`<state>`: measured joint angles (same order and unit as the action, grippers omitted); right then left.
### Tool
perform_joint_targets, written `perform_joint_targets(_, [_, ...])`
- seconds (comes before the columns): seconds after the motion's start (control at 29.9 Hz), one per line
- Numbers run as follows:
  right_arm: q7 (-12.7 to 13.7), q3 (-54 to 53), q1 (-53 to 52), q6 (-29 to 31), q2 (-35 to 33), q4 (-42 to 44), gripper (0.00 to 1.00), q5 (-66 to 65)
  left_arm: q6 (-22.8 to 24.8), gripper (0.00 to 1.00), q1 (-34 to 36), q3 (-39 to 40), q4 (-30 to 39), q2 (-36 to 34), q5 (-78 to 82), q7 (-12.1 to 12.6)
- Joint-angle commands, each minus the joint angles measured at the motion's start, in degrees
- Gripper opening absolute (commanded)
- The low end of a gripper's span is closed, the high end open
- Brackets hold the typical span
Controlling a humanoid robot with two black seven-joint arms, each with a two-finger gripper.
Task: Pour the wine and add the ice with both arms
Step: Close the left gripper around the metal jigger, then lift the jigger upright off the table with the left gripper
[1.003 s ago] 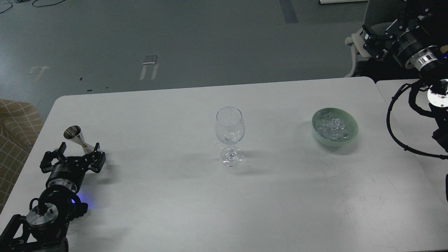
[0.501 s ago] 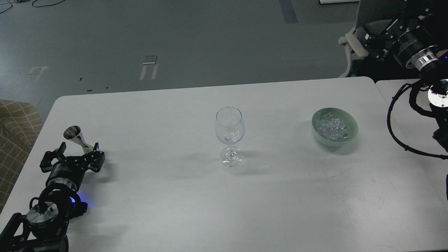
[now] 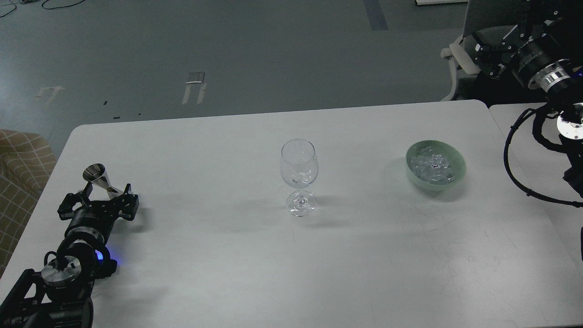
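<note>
I will pour wine into the glass (image 3: 298, 166). My left gripper will grab the small metal measuring cup by its narrow middle (image 3: 109, 187) next for that.
An empty clear stemmed wine glass (image 3: 298, 166) stands upright at the middle of the white table (image 3: 227, 255). A pale green bowl (image 3: 459, 175) to its right holds several clear ice cubes (image 3: 430, 165). A small silver cone-shaped measuring cup (image 3: 96, 175) stands at the table's left. My left gripper (image 3: 99, 200) is open low over the table, its fingers (image 3: 130, 201) spread either side of the cup's lower part, which it partly hides. My right gripper (image 3: 483, 50) hangs high at the far right, beyond the table; its fingers are dark and cannot be told apart.
A second white table (image 3: 533, 146) adjoins on the right, with my right arm's black cable loop (image 3: 510, 159) over it. A white chair (image 3: 455, 54) stands behind the right gripper. A checkered sofa (image 3: 23, 159) is off the table's left edge.
My left gripper has moved forward and slightly right, closer around the silver cup. My right arm has stayed still at the top right. Glass and bowl have not moved.
</note>
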<state>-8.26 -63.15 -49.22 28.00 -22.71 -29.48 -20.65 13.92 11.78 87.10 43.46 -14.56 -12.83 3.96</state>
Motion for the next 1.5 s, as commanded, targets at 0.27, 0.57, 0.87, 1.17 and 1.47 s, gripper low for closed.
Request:
perform_joint_targets(0.27, [0.0,0.04,0.18,0.0,-0.15,-0.76,1.0,0.0,1.19,0.82,0.69,-0.08,-0.31,0.06,-0.09,-0.1])
perform_joint_targets(0.57, [0.0,0.04,0.18,0.0,-0.06,-0.76,1.0,0.0,2.78,0.71,0.7,-0.08,-0.57,0.06,-0.09,-0.01])
perform_joint_targets(0.87, [0.0,0.04,0.18,0.0,-0.15,-0.76,1.0,0.0,4.7,0.64,0.52,-0.08,-1.1,0.32,0.0,0.08])
perform_joint_targets(1.17, [0.0,0.04,0.09,0.0,-0.06,-0.76,1.0,0.0,5.32,0.55,0.52,-0.08,-1.1,0.23,0.0,0.08])
perform_joint_targets(1.47, [0.0,-0.05,0.09,0.0,-0.15,-0.76,1.0,0.0,5.32,0.53,0.43,-0.08,-1.19,0.41,-0.09,-0.01])
